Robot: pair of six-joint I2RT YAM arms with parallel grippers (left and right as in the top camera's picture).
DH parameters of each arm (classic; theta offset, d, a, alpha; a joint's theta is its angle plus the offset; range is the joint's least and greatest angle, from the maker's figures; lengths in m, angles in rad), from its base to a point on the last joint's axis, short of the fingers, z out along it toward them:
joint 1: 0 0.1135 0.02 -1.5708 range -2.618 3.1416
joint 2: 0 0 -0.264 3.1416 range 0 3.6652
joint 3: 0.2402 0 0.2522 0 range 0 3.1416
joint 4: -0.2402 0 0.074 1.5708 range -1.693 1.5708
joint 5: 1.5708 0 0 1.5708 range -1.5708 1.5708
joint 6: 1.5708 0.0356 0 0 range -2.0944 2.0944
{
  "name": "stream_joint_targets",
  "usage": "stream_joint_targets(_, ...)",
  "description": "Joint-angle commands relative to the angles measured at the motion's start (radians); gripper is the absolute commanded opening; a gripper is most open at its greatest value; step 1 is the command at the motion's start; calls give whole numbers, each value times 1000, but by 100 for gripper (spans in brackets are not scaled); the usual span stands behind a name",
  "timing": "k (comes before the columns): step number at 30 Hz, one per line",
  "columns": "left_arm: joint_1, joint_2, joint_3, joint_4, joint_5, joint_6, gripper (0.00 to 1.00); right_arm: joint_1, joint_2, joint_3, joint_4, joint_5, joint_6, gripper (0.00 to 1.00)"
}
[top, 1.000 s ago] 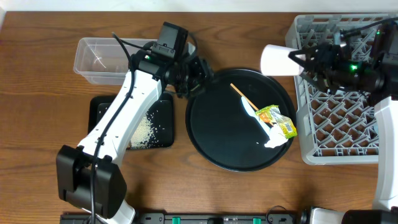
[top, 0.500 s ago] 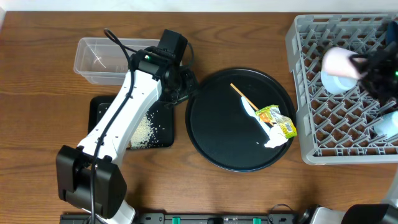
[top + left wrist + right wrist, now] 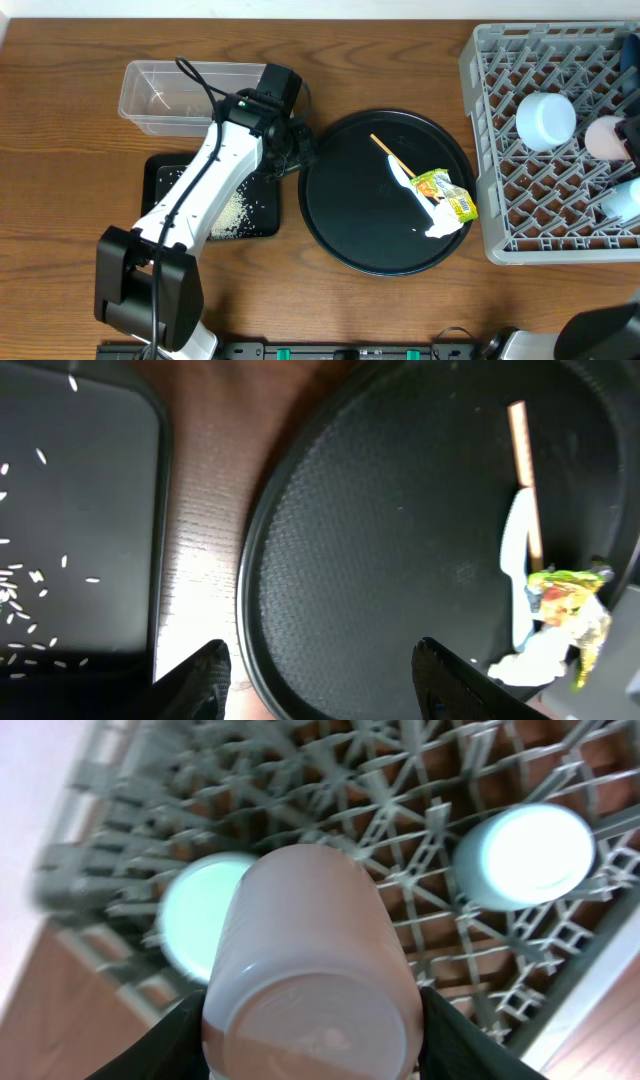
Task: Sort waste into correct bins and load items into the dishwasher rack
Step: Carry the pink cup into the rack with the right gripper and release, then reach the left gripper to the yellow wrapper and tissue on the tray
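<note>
The pink cup hangs above rack wires beside the pale bowl and would come down onto them if I opened now. Next, my right gripper lowers it first.
My right gripper (image 3: 312, 1040) is shut on the small pink cup (image 3: 305, 960) and holds it over the grey dishwasher rack (image 3: 420, 810). In the overhead view the pink cup (image 3: 603, 137) is at the rack's (image 3: 500, 210) right side, beside the upturned pale bowl (image 3: 546, 118) and light-blue cup (image 3: 622, 200). My left gripper (image 3: 322, 685) is open and empty over the left rim of the round black tray (image 3: 350, 230). The yellow-green wrapper (image 3: 445, 192) and white tissue (image 3: 440, 225) lie on that tray. Rice grains (image 3: 235, 210) lie in the shallow black tray (image 3: 160, 175). The blue plate shows in part at the rack's back right.
The clear tub (image 3: 160, 95) stands behind the shallow black tray. A thin wooden stick (image 3: 388, 155) lies on the round tray. The left arm (image 3: 200, 200) stretches over the shallow tray. Bare wood shows along the front edge.
My right gripper has carried the pink cup from the rack's left edge rightward across the rack, uncovering the bowl. My left gripper has shifted slightly left and nearer.
</note>
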Motion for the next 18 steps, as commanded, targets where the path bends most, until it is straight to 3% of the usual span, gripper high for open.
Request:
stream_joint_targets(1, 3, -7, -14, -2, -9, 11, 60, -4, 48, 22, 5, 101, -20, 10)
stream_joint_targets(8, 3, -7, -14, -3, -9, 14, 60, -4, 127, 22, 39, 153, -35, 12)
stream_joint_targets(12, 3, -7, -14, -3, -9, 19, 61, -4, 141, 22, 48, 154, -35, 49)
stream_joint_targets(14, 3, -7, -14, -3, -9, 19, 73, -4, 141, 22, 48, 150, -35, 70)
stream_joint_targets(18, 3, -7, -14, -3, -2, 18, 80, -4, 141, 22, 41, 117, -39, 92)
